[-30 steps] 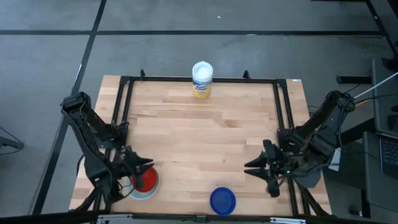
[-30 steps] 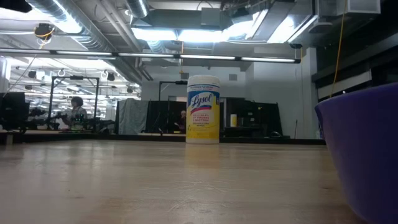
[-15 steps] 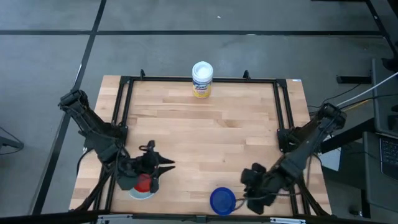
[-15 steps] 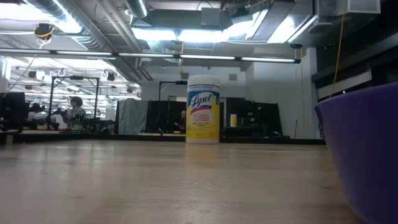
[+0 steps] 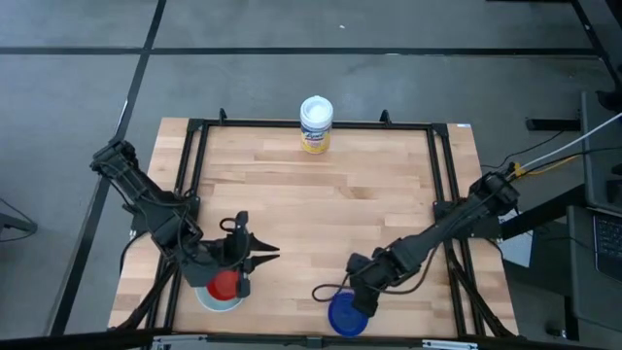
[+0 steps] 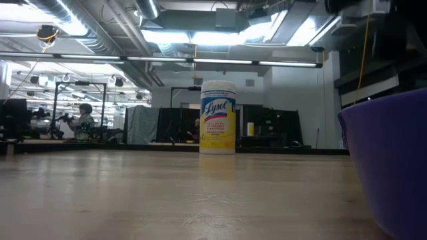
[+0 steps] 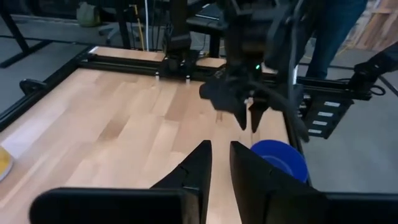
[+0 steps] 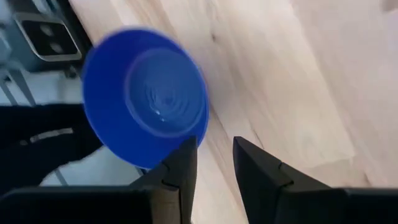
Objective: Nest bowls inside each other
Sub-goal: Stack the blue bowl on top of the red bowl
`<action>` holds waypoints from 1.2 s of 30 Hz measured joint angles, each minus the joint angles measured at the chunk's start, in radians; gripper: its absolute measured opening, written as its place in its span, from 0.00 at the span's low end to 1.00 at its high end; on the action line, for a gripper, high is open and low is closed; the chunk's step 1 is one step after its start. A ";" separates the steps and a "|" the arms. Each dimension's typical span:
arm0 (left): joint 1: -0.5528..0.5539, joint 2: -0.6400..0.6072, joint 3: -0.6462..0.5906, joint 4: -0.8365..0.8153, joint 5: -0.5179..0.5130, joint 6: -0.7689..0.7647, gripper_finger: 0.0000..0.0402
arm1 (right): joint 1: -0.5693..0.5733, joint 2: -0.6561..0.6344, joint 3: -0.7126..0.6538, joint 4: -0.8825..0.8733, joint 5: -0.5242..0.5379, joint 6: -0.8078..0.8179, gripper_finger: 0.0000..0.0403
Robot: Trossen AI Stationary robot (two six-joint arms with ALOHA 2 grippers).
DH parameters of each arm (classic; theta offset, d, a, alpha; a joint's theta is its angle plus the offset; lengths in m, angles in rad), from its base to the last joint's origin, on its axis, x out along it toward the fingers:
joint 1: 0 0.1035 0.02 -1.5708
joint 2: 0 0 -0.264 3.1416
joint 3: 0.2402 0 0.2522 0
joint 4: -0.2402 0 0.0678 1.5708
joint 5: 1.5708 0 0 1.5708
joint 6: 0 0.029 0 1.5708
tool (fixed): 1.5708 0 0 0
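I will next grab the dark blue bowl by its rim (image 5: 336,297) with my right gripper. Then I can nest the bowl inside the red bowl (image 5: 224,285).
A dark blue bowl (image 5: 347,315) stands on its base near the table's front edge; it also shows as the blue bowl (image 8: 146,115) and blue bowl (image 6: 393,167). My right gripper (image 5: 366,288) hangs open just over its far rim, pointing steeply down; the right gripper (image 8: 214,163) has nothing between its fingers. A red bowl (image 5: 224,285) sits nested in a pale bowl (image 5: 208,300) at the front left. My left gripper (image 5: 266,255) hovers to the right of that stack, its fingers a narrow gap apart and empty, as the left gripper (image 7: 221,163) shows.
A white canister with a yellow label (image 5: 316,123) stands upright at the table's far edge, centre; the same canister (image 6: 218,117) shows in the low view. A black frame rail (image 5: 194,175) runs along the table's sides. Bare wood (image 5: 330,209) lies between the arms.
My left gripper has risen off the red bowl and gone toward the table's right, rolling as it went; the red bowl stays in the pale bowl. My right gripper has swung from the right edge toward the left and near edge, tipping down over the blue bowl.
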 joint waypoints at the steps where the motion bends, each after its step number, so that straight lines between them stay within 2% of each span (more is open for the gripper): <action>1: -0.008 0.000 0.000 0.000 -0.006 -0.003 0.13 | -0.001 0.015 0.000 0.007 -0.018 -0.011 0.27; 7: -0.059 0.000 0.000 0.000 -0.052 -0.029 0.10 | 0.014 0.087 0.000 0.110 -0.066 0.006 0.34; 12: -0.093 -0.003 0.000 0.000 -0.093 -0.042 0.08 | 0.021 0.110 0.000 0.124 -0.039 0.033 0.40; 17: -0.101 -0.018 0.000 0.000 -0.097 -0.044 0.08 | 0.013 0.138 0.000 0.119 -0.008 0.037 0.40; 19: -0.102 -0.025 0.000 -0.001 -0.096 -0.048 0.08 | 0.011 0.153 0.000 0.111 0.010 0.053 0.37; 21: -0.108 -0.034 0.000 0.000 -0.096 -0.050 0.08 | 0.009 0.173 0.000 0.107 0.011 0.061 0.30; 25: -0.130 -0.047 0.000 -0.032 -0.102 -0.088 0.07 | 0.001 0.196 0.000 0.127 0.036 0.035 0.05; 29: -0.167 -0.060 0.000 -0.141 -0.151 -0.220 0.05 | -0.049 0.189 0.000 0.145 0.114 0.033 0.02; 33: -0.211 -0.060 0.000 -0.305 -0.241 -0.422 0.01 | -0.127 0.128 0.034 0.156 0.271 -0.027 0.01; 36: -0.213 -0.056 0.000 -0.431 -0.244 -0.560 0.01 | -0.189 0.073 0.091 0.146 0.425 -0.112 0.01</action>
